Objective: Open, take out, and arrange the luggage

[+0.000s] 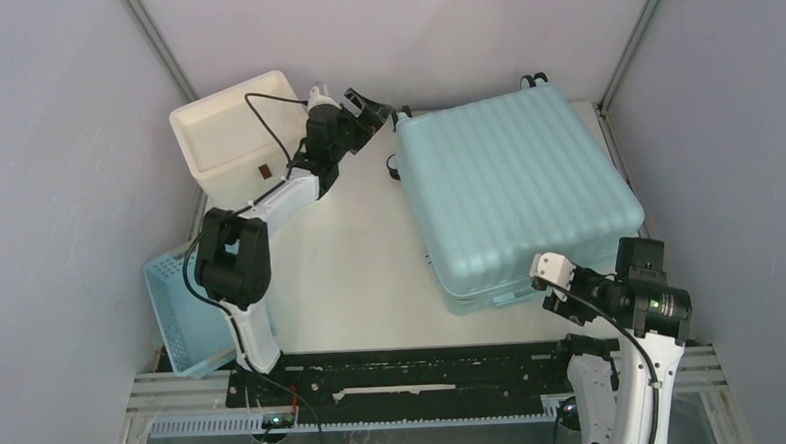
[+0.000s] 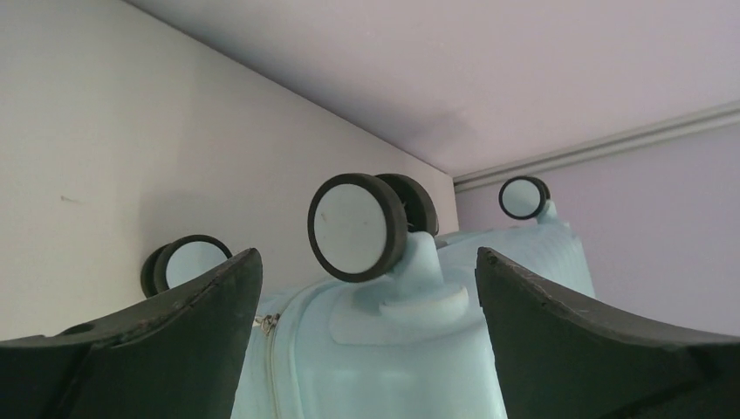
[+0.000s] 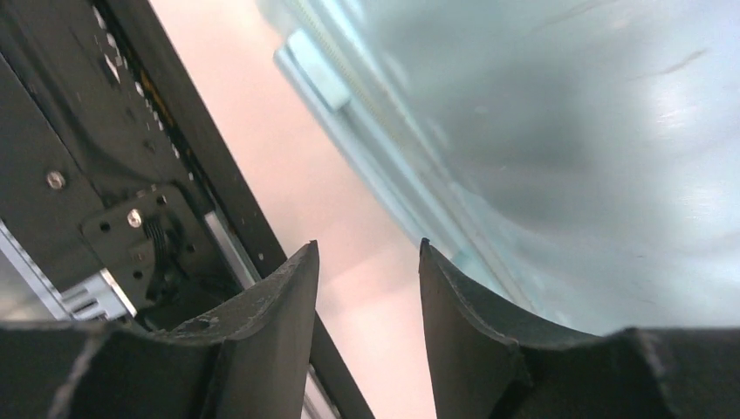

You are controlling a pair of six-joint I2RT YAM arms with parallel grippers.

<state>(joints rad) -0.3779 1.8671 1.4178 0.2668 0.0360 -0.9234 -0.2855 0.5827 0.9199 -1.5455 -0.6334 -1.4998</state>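
My left gripper grabs the black-and-white wheel (image 2: 358, 227) jutting from the luggage's corner next, to turn the luggage around on the tabletop.
The luggage (image 1: 513, 187) is a large light-blue ribbed suitcase lying flat and closed on the right half of the table. My left gripper (image 1: 382, 110) is open at its far-left corner. In the left wrist view the left gripper (image 2: 366, 253) faces a black-and-white wheel (image 2: 358, 227) and the zip seam of the luggage (image 2: 375, 367), with nothing between its fingers. My right gripper (image 1: 556, 300) hovers at the suitcase's near edge. In the right wrist view the right gripper (image 3: 368, 244) is open and empty, the luggage (image 3: 567, 131) just to its right.
A white plastic bin (image 1: 235, 129) stands at the back left, close behind the left arm. A blue lattice basket (image 1: 178, 311) leans at the table's left edge. A black rail (image 1: 405, 367) runs along the near edge. Grey walls enclose the table.
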